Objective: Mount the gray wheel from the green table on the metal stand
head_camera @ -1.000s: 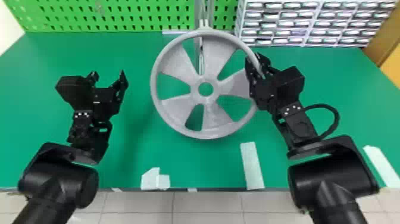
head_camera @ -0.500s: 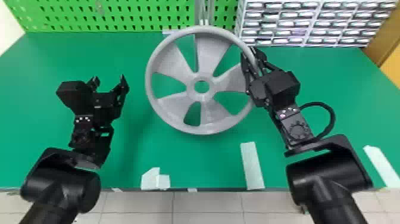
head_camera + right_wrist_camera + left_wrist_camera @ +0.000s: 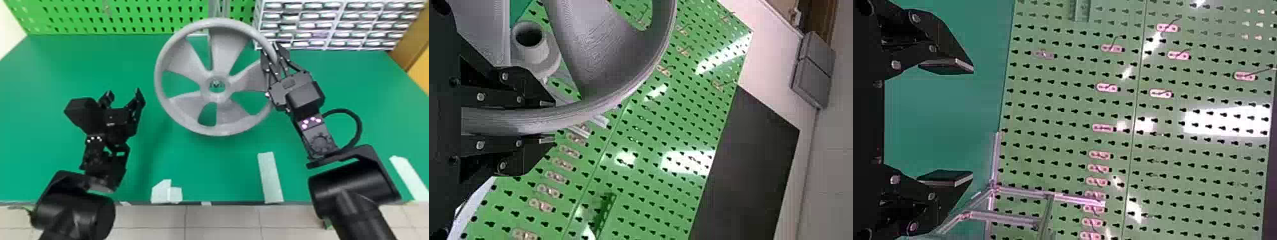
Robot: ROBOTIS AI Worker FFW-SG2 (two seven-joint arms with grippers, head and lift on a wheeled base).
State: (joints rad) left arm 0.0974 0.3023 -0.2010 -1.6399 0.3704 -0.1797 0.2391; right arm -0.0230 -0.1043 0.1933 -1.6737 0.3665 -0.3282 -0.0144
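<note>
Next, my left gripper grabs the free side of the wheel's rim [image 3: 169, 107], a slim part, since the wheel's blades are too broad for the gripper's fingers.
The gray wheel [image 3: 223, 123] hangs over the middle of the green table [image 3: 134, 60], held at its right rim by my right gripper [image 3: 275, 57]. In the right wrist view the rim of the wheel [image 3: 604, 92] passes between the two fingers of my right gripper [image 3: 549, 122], which are shut on it. The metal stand [image 3: 219, 8] rises behind the wheel, partly hidden by it; its bars [image 3: 1023, 192] also appear in the left wrist view. My left gripper [image 3: 124, 95] is parked left of the wheel, open with nothing between its fingers [image 3: 948, 120].
A green pegboard [image 3: 127, 16] stands along the table's back edge, with a rack of small drawers [image 3: 332, 25] at the back right. Pale tape strips [image 3: 270, 177] lie near the table's front edge.
The wheel first shifted slightly left and toward the back with my right gripper, which stays on its rim and has turned a little. My left gripper has barely moved.
</note>
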